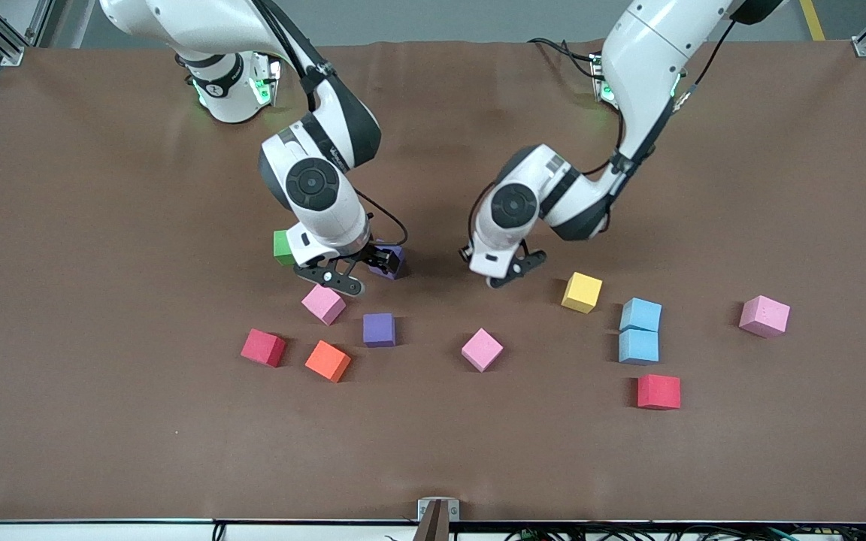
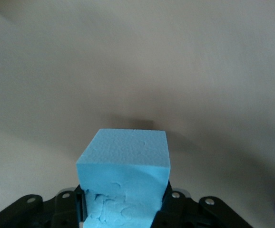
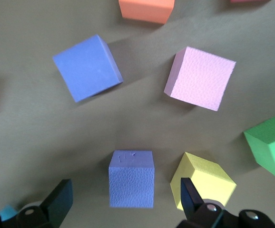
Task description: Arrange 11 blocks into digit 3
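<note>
The light blue block point(image 2: 123, 164) is not yet over its place on the table, so my left gripper should next move it about 14 cm back and across toward my right arm's side, and lower it about 3 cm, before releasing it.
My left gripper point(image 1: 517, 272) point(image 2: 123, 199) is shut on a light blue block point(image 2: 123, 164) over the table's middle; that block is hidden in the front view. My right gripper point(image 1: 364, 272) point(image 3: 125, 190) hovers open above a purple block point(image 3: 131, 178) point(image 1: 391, 260), with a yellow block point(image 3: 201, 183) just outside one finger. Loose blocks lie scattered: pink point(image 1: 323, 303), purple point(image 1: 379, 329), red point(image 1: 263, 347), pink point(image 1: 482, 349), yellow point(image 1: 582, 291), two touching light blue point(image 1: 641, 314) point(image 1: 639, 346), red point(image 1: 658, 391), pink point(image 1: 764, 315). The digit 3 is not in view.
A green cube point(image 1: 283, 246) point(image 3: 270, 145) sits beside the right gripper, toward the right arm's end. An orange cube point(image 1: 328, 361) point(image 3: 146, 9) lies between the red and purple blocks, nearer the front camera. The brown mat point(image 1: 102, 421) covers the table.
</note>
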You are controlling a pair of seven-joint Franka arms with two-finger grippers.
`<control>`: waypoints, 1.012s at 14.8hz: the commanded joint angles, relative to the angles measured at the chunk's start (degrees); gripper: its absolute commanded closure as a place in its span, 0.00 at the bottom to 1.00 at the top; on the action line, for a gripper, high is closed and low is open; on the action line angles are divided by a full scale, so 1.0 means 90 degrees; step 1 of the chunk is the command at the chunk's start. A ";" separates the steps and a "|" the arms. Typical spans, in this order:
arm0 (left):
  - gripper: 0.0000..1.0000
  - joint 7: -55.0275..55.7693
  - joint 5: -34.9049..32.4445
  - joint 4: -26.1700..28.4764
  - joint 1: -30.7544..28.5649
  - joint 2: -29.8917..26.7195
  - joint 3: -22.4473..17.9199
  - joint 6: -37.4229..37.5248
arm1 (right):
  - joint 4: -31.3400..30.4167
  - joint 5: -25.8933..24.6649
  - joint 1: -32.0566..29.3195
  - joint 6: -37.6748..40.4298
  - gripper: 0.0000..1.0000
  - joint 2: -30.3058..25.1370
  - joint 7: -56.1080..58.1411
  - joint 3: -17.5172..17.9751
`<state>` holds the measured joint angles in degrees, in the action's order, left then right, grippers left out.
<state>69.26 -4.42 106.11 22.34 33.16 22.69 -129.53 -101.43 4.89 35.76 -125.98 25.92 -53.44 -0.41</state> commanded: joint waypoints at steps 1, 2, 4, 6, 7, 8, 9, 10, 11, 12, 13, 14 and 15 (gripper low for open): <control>0.90 -0.0215 -0.0668 0.0484 -0.0089 -0.0208 0.0330 -0.0255 | -0.0652 0.0052 0.0050 -0.0580 0.00 -0.0175 -0.0029 -0.0062; 0.90 -0.0235 -0.0806 0.0592 -0.0099 -0.0198 0.0408 -0.0391 | -0.0769 0.0052 0.0060 -0.0727 0.00 -0.0175 -0.0029 -0.0062; 0.90 -0.0235 -0.0963 0.0778 -0.0051 -0.0179 0.0525 -0.0859 | -0.0858 0.0052 0.0041 -0.0807 0.00 -0.0175 -0.0039 -0.0062; 0.90 -0.0245 -0.1090 0.0769 -0.0041 -0.0140 0.0633 -0.0881 | -0.0858 0.0052 -0.0057 -0.0807 0.00 -0.0185 -0.0029 -0.0072; 0.91 -0.0264 -0.1187 0.0769 -0.0021 -0.0091 0.0691 -0.0881 | -0.0858 0.0052 -0.0067 -0.0807 0.00 -0.0185 -0.0029 -0.0082; 0.91 -0.0274 -0.1324 0.0769 -0.0002 -0.0033 0.0702 -0.0890 | -0.0858 0.0052 -0.0086 -0.0807 0.00 -0.0185 -0.0029 -0.0082; 0.92 -0.0274 -0.1431 0.0759 0.0066 0.0016 0.0702 -0.0890 | -0.0868 0.0052 -0.0096 -0.0787 0.00 -0.0185 -0.0029 -0.0082; 0.92 -0.0274 -0.1452 0.0749 0.0144 0.0055 0.0711 -0.0910 | -0.0868 0.0052 -0.0125 -0.0758 0.00 -0.0214 -0.0010 -0.0092; 0.92 -0.0274 -0.1481 0.0730 0.0203 0.0104 0.0711 -0.0920 | -0.0868 0.0043 -0.0261 -0.0719 0.00 -0.0243 0.0049 -0.0092; 0.92 -0.0274 -0.1549 0.0720 0.0261 0.0114 0.0711 -0.0929 | -0.0868 0.0043 -0.0320 -0.0700 0.00 -0.0253 0.0107 -0.0092; 0.92 -0.0264 -0.1608 0.0720 0.0272 0.0143 0.0711 -0.0929 | -0.0868 0.0043 -0.0331 -0.0699 0.00 -0.0253 0.0127 -0.0092; 0.92 -0.0264 -0.1618 0.0701 0.0281 0.0182 0.0711 -0.0929 | -0.0868 0.0043 -0.0340 -0.0699 0.00 -0.0244 0.0137 -0.0092; 0.92 -0.0264 -0.1618 0.0681 0.0349 0.0231 0.0711 -0.0939 | -0.0868 0.0043 -0.0340 -0.0699 0.00 -0.0244 0.0127 -0.0092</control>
<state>67.29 -17.99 112.50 24.82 34.16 29.03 -137.16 -107.30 4.89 33.32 -132.30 25.68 -52.96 -1.78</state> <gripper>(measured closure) 0.458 0.000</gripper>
